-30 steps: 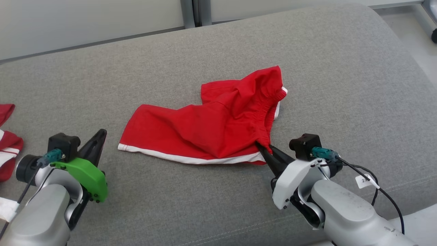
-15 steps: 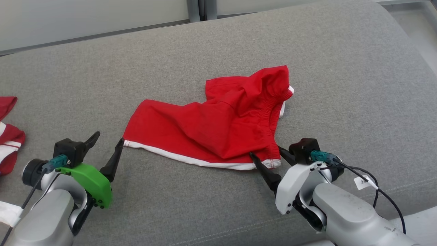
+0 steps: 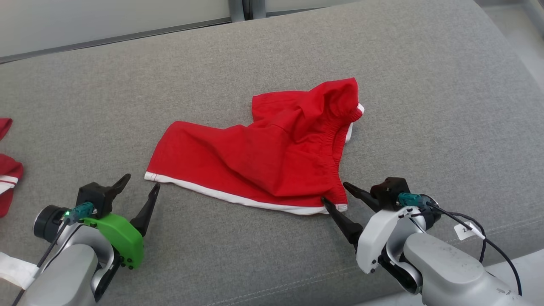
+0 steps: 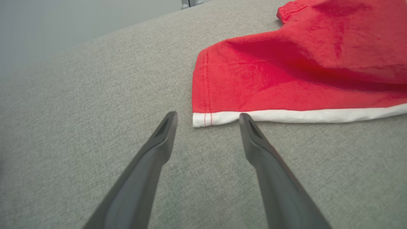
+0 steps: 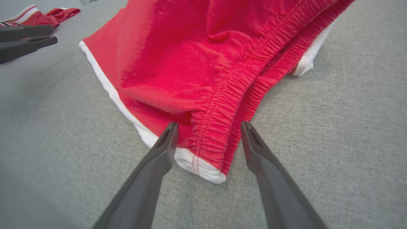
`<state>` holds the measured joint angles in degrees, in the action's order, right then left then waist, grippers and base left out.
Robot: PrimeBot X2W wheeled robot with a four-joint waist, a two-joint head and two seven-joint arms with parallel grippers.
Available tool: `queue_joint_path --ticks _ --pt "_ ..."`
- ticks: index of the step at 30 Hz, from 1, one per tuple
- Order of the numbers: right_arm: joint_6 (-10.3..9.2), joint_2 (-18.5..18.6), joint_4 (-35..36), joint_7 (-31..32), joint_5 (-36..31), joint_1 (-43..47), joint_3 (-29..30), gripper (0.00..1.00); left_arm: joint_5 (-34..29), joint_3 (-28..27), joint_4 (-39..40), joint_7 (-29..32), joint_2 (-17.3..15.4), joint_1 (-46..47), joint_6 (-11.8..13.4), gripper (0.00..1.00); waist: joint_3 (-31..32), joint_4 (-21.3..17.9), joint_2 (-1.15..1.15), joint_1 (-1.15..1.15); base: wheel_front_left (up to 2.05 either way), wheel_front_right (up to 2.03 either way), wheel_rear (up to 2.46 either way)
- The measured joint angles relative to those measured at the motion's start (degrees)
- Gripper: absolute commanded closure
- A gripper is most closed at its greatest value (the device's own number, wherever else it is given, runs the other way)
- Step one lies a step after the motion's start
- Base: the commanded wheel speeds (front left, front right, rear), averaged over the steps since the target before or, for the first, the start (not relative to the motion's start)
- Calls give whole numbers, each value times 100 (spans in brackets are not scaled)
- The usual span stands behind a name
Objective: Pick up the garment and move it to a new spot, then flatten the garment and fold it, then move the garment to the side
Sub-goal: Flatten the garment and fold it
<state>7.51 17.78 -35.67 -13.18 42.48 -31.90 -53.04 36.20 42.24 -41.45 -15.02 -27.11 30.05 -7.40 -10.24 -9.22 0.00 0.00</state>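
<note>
The waistband end (image 3: 337, 201) is the part my right gripper should grab next, to fold the shorts (image 3: 245, 158) along their length.
The garment (image 3: 263, 157) is a pair of red shorts with white trim, lying loosely spread on a grey cushion (image 3: 425, 106), its elastic waistband bunched at the right. My left gripper (image 3: 141, 182) is open just short of the white hem corner, which sits between its fingertips in the left wrist view (image 4: 207, 115). My right gripper (image 3: 335, 192) is open at the near right corner. In the right wrist view (image 5: 210, 124) its fingers straddle the waistband end of the garment (image 5: 190, 57) without pinching it.
Another red and white cloth (image 3: 8, 182) lies at the cushion's left edge and appears far off as a cloth (image 5: 41, 16) in the right wrist view, near my left gripper (image 5: 53, 34). The cushion's front seam runs under both arms. Pale floor (image 3: 527, 46) lies beyond the right edge.
Both grippers have gone from shut to open. The right one has let go of the waistband corner, and the garment has settled on the cushion. The head camera has shifted slightly.
</note>
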Motion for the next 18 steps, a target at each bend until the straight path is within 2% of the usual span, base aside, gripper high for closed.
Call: queue_joint_path --ticks 18 --pt "-1 23 456 310 -179 79 62 0 432 442 -662 0 29 376 0 0 -185 -291 0 0 0 0 0"
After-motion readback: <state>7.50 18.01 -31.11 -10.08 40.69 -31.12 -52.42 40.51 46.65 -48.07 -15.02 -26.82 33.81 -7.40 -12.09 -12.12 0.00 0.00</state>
